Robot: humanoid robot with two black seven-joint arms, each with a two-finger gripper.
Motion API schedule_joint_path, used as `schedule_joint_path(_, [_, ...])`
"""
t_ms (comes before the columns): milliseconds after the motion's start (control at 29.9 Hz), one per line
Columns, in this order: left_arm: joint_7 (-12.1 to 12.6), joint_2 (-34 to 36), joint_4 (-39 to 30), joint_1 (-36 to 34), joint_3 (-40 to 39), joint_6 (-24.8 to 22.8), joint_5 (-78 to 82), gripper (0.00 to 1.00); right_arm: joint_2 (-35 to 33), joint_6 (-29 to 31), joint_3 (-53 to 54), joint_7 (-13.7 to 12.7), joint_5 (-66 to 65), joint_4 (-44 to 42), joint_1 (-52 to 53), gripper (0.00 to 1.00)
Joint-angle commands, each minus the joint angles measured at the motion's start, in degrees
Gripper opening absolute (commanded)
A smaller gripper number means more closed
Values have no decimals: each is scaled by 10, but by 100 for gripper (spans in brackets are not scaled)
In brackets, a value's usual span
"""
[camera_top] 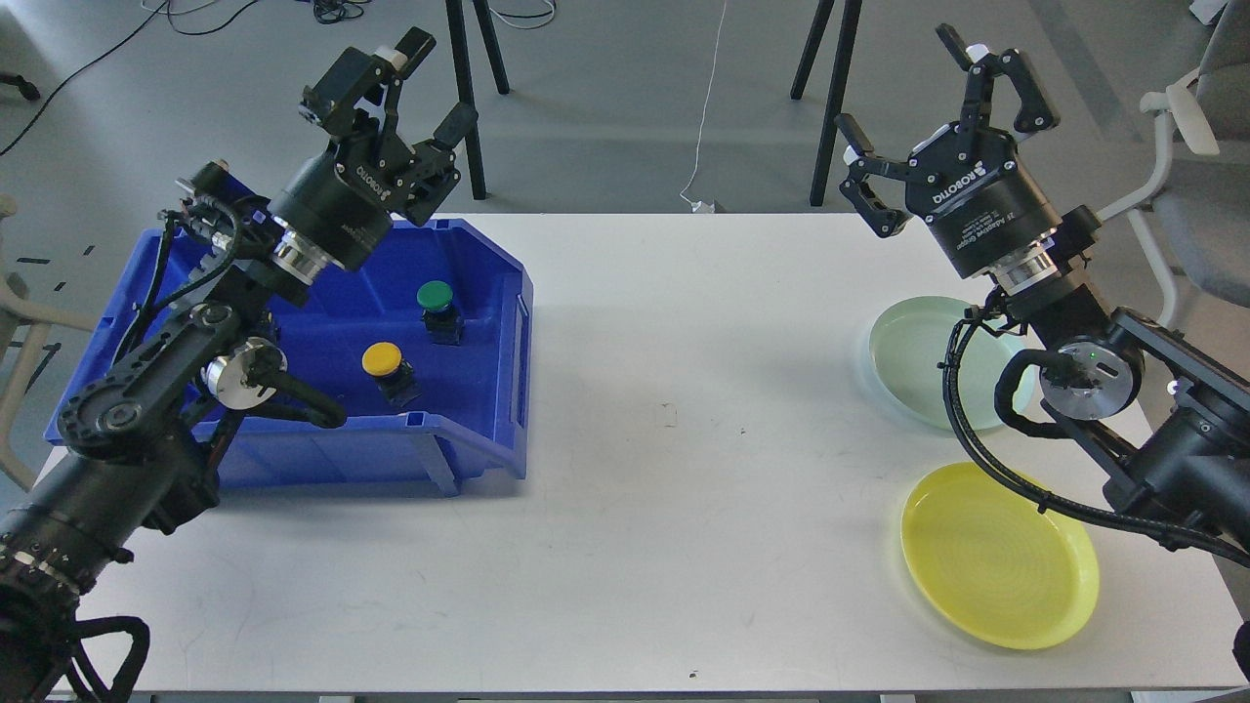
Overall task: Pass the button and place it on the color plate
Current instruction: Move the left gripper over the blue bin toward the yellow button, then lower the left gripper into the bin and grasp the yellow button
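Note:
The yellow-capped button's black body (397, 387) has to stay free for the handover, so I should next grab the button by its yellow cap (381, 358) with my left gripper.
Two buttons stand in the blue bin (508, 322) on the table's left side: a green-capped button (437, 305) toward the back and a yellow-capped button (385, 369) nearer the front. My left gripper (420, 83) is raised above the bin's back edge, open, holding nothing. On the right lie a pale green plate (903, 356) and, nearer the front edge, a yellow plate (996, 557). My right gripper (933, 93) hangs open and empty above the table's back right, behind the pale green plate. My right arm covers part of that plate.
The white table (684, 439) spans the view between bin and plates. Black stand legs (830, 88) and cables are on the floor behind the table. A chair (1191, 166) stands at the far right.

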Motion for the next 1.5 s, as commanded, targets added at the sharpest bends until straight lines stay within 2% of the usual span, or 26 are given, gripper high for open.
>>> schedule_joint_path(0, [0, 0, 0, 12, -2, 4, 0, 86, 0, 0, 3, 0, 0, -1, -4, 99])
schedule_joint_path(134, [0, 5, 1, 9, -11, -13, -18, 86, 0, 0, 3, 0, 0, -2, -7, 99])
schedule_joint_path(234, [0, -7, 22, 11, -34, -20, -129, 86, 1, 0, 4, 0, 0, -3, -11, 99])
schedule_joint_path(301, [0, -39, 17, 2, -28, -20, -191, 86, 1, 0, 4, 0, 0, -2, -16, 99])
schedule_joint_path(401, [0, -64, -49, 2, -25, -20, -184, 86, 0, 0, 6, 0, 0, -1, -21, 99])
schedule_joint_path(468, [0, -57, -107, 2, -13, -20, -104, 86, 0, 0, 9, 0, 0, -1, -24, 99])
schedule_joint_path(501, [0, -49, -128, 0, -2, 7, -38, 86, 0, 0, 9, 0, 0, -1, -24, 99])
schedule_joint_path(601, [0, -14, -140, -33, 81, 80, 99, 86, -1, 0, 9, 0, 0, -3, -25, 99])
schedule_joint_path(668, [0, 25, -137, -73, 162, 104, 122, 86, -1, 0, 9, 0, 0, -4, -28, 99])
schedule_joint_path(868, [0, 189, -130, -251, 363, 103, 144, 86, 1, 0, 9, 0, 0, -7, -49, 99])
schedule_joint_path(968, [0, 227, -130, -355, 481, 94, 201, 86, 3, 0, 9, 0, 0, -7, -56, 99])
schedule_joint_path(1102, [0, 233, -130, -455, 632, 74, 302, 86, 1, 0, 9, 0, 0, -7, -62, 99])
schedule_joint_path(1202, [0, 232, -130, -476, 688, 60, 364, 86, 0, 0, 10, 0, 0, -7, -69, 99])
schedule_joint_path(1336, [0, 228, -109, -475, 697, 33, 403, 86, 0, 0, 11, 0, 0, -7, -79, 99])
schedule_joint_path(1469, [0, 210, -58, -468, 708, 32, 422, 86, 0, 0, 11, 0, 0, -7, -83, 99])
